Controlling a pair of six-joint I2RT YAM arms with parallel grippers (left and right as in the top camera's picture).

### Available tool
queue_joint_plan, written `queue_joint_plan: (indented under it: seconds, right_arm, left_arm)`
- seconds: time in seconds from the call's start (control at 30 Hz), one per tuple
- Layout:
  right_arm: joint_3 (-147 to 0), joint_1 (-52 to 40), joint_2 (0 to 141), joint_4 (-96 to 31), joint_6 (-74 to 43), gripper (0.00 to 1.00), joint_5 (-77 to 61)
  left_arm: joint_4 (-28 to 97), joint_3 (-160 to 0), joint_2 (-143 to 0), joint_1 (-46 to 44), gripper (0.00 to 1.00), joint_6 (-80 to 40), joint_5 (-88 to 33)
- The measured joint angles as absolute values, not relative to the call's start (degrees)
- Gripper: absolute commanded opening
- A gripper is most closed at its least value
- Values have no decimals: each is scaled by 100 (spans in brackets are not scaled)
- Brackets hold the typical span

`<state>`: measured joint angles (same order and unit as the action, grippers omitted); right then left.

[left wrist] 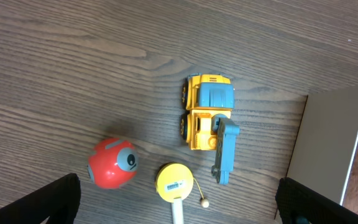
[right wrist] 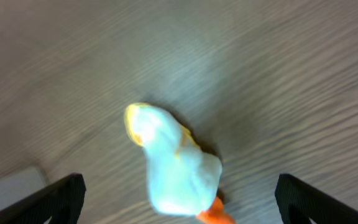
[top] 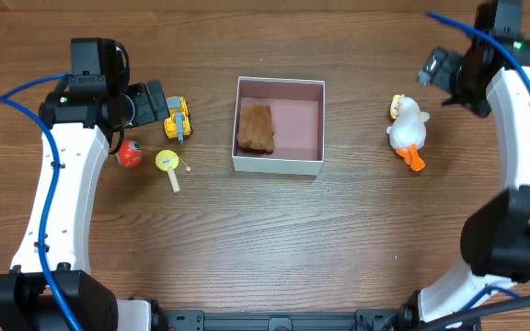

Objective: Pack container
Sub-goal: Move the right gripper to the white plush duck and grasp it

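Observation:
I will next grip the duck with my right gripper by its plump body (top: 408, 132), to pack the white duck beside the brown plush toy (top: 256, 127).
The container (top: 316, 125), white outside and pink inside, sits mid-table and holds a brown plush toy (top: 256, 127). Its white wall shows at the right of the left wrist view (left wrist: 325, 143). Left of it lie a yellow and blue toy truck (top: 178, 119) (left wrist: 207, 113), a yellow rattle drum on a stick (top: 168, 164) (left wrist: 174, 182) and a red ball (top: 128, 154) (left wrist: 112, 163). My left gripper (left wrist: 178, 205) is open and empty above these toys. A white duck with orange feet (top: 407, 130) (right wrist: 173, 165) lies right of the container. My right gripper (right wrist: 179, 202) is open above the duck, its view blurred.
The brown wooden table (top: 274, 239) carries everything. A blue cable (top: 49, 147) runs along the left arm and another (top: 458, 28) along the right arm.

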<state>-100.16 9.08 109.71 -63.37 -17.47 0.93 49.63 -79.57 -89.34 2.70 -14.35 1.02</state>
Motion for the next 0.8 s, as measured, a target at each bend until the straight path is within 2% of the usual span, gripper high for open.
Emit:
queue_joint_plan:
  seconds: [0.13, 0.2, 0.23, 0.4, 0.43, 0.7, 0.8]
  right_arm:
    - [-9424, 978, 11472, -6012, -1415, 98, -434]
    - [-9306, 923, 11629, -5964, -1328, 92, -558]
    - [-9284, 897, 11688, -5924, -1297, 86, -600]
    - [-9177, 880, 11966, -5828, -1229, 31, -716]
    - [-9150, 880, 11979, -5824, -1221, 6, -725]
    - [-9148, 860, 11883, -6202, -1334, 4, -744]
    - [-9148, 639, 11255, -6233, -1472, 4, -727]
  left_arm:
    - [4960, -7957, -8932, 270, 100, -1435, 102]
    - [4960, -7957, -8934, 270, 100, -1435, 102]
    - [4960, -7957, -8934, 272, 100, -1435, 104]
    - [4963, -7957, -8934, 270, 100, -1435, 102]
    - [4960, -7957, -8934, 270, 100, -1435, 102]
    - [4960, -7957, -8934, 270, 100, -1435, 104]
    - [4960, -7957, -8934, 270, 100, -1435, 104]
